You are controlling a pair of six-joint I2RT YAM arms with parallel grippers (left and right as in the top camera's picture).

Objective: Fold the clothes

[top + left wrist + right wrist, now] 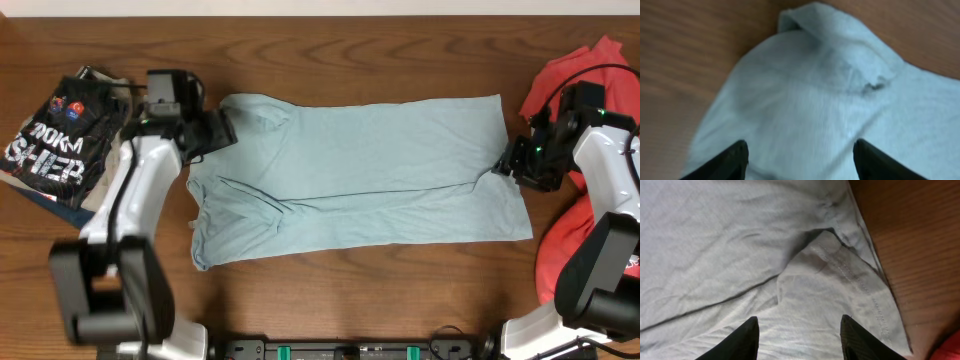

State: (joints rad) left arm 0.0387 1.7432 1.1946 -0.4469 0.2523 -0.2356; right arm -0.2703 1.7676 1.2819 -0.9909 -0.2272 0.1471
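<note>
I need to fold the T-shirt toward its near side, so next I will grab the far corner at the collar end of the pale blue-grey T-shirt (360, 175) with my left gripper.
The pale blue-grey T-shirt (360, 175) lies folded lengthwise on the table's middle. My left gripper (222, 128) is open over its left end, near the collar and sleeve; the left wrist view shows the open jaws (800, 150) above the cloth (810, 100). My right gripper (510, 165) is open over the shirt's right hem edge; the right wrist view shows its jaws (799, 327) above the hem corner (840, 275). A red T-shirt (575, 235) lies crumpled at the right edge, under the right arm.
A stack of folded dark printed garments (55, 140) lies at the far left. Bare wooden table (350, 290) shows in front of and behind the shirt. Black cable runs over the red cloth near the right arm.
</note>
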